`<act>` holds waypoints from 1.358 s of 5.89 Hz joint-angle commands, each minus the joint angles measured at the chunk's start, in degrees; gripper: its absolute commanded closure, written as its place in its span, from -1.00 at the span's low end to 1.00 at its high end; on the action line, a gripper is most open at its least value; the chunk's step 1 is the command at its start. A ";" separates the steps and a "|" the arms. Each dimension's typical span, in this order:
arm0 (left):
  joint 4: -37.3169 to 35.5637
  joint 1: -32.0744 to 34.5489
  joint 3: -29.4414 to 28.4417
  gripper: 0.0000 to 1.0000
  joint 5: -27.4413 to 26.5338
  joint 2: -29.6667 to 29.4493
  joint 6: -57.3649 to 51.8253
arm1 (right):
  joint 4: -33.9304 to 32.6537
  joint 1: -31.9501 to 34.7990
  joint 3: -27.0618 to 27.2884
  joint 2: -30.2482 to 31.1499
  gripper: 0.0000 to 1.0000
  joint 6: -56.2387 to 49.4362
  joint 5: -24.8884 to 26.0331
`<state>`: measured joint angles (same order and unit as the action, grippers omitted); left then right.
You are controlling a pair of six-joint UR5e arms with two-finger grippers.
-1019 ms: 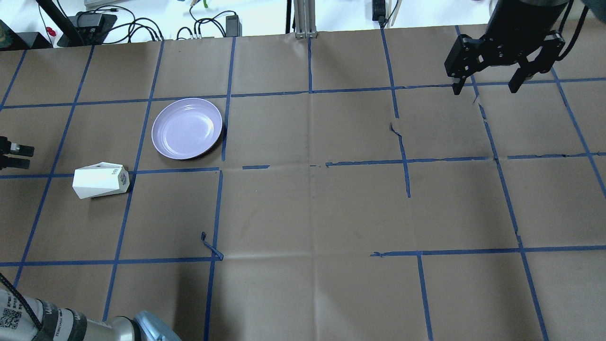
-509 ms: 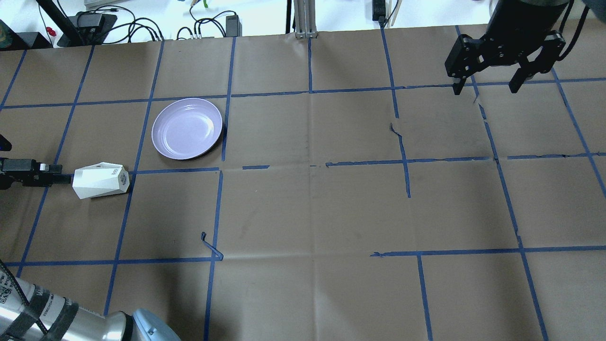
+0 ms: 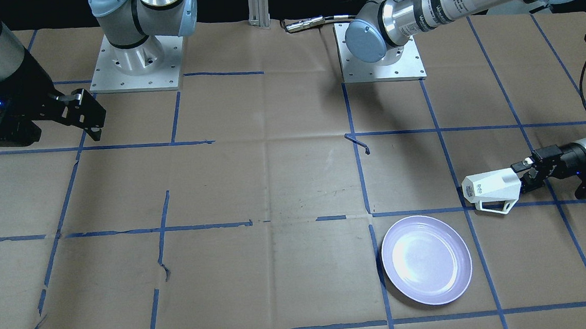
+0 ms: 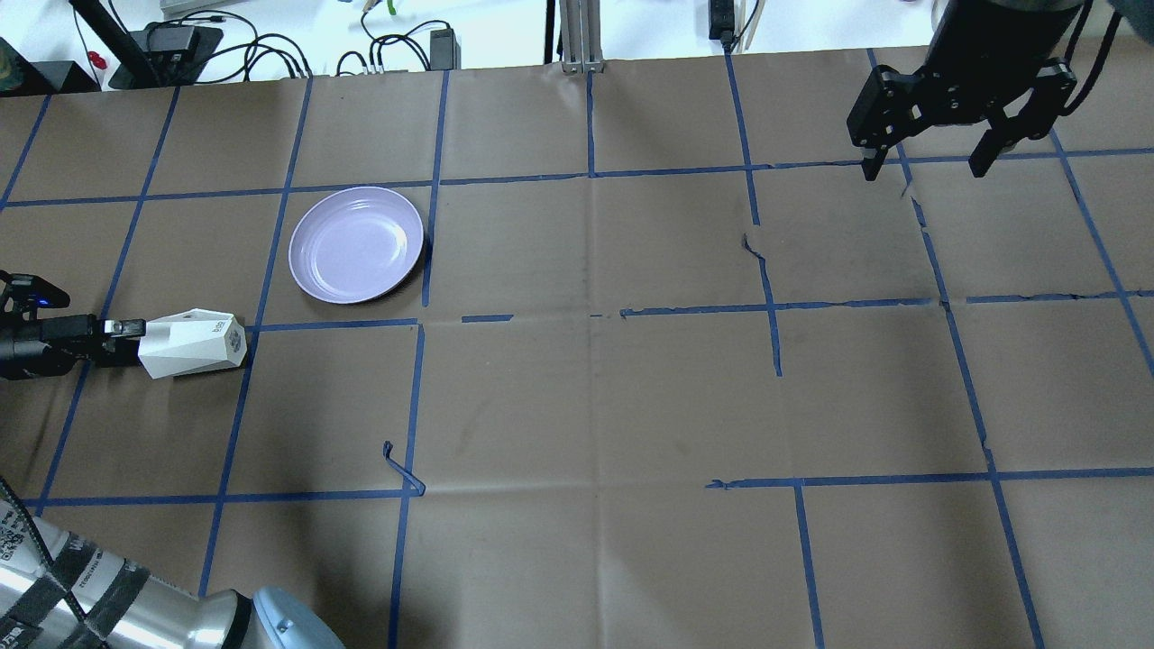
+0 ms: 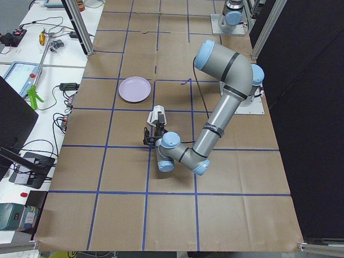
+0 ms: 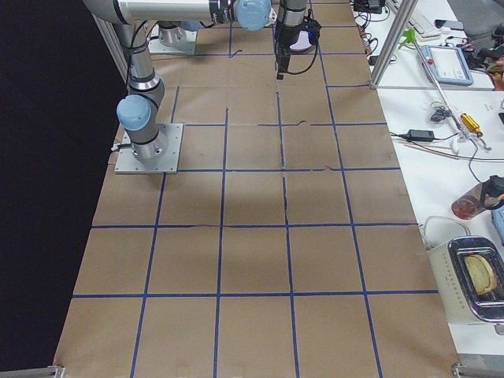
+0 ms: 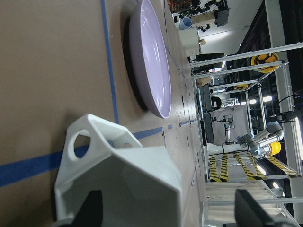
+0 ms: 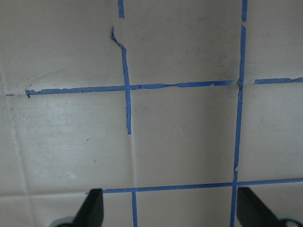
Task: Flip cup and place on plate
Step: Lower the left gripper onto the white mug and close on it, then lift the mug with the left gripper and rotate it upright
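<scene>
My left gripper needs to take hold of the white faceted cup by its open-end rim (image 3: 515,180) next, so that it can flip the cup and place it on the plate (image 3: 426,259).
The white faceted cup (image 4: 194,342) lies on its side left of the table's middle, handle toward the plate. It also shows in the front view (image 3: 490,188) and the left wrist view (image 7: 128,184). The lavender plate (image 4: 356,243) sits flat a little beyond it, apart from it, and shows in the front view (image 3: 426,259). My left gripper (image 4: 124,332) lies low and level at the cup's left end, fingers open, the cup's near end between them (image 7: 171,210). I cannot tell if they touch it. My right gripper (image 4: 924,167) hangs open and empty at the far right.
Brown paper with blue tape grid lines covers the table (image 4: 595,397). Loose curls of tape (image 4: 401,469) stick up in front of the cup and near the middle (image 4: 753,245). Cables and power supplies (image 4: 270,50) lie beyond the far edge.
My left gripper has moved right along the table from its left edge up to the cup's left end. The cup, the plate and the right arm have not moved.
</scene>
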<state>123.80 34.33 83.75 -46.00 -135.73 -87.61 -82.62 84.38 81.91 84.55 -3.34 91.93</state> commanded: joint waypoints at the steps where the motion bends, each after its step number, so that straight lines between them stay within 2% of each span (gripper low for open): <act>1: 1.70 0.03 0.01 0.61 -0.03 -0.24 -0.71 | 0.00 0.00 0.00 0.00 -1.00 0.00 0.00; 2: 1.71 0.03 0.01 0.99 -1.62 -0.24 -1.67 | 0.00 0.00 0.00 0.00 -1.00 0.00 0.00; 4: 3.53 0.12 -0.08 1.00 -0.94 1.68 -0.99 | 0.00 0.00 0.00 0.00 -1.00 0.00 0.00; 7: 17.13 -0.23 -5.68 1.00 0.74 16.75 10.31 | 0.00 0.00 0.00 0.00 -1.00 0.00 0.00; 8: 17.96 -0.06 -6.49 1.00 0.57 20.90 15.23 | 0.00 0.00 0.00 0.00 -1.00 0.00 0.00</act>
<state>139.83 34.27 78.48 -45.40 -119.24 -77.00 -82.62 84.37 81.92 84.54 -3.34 91.93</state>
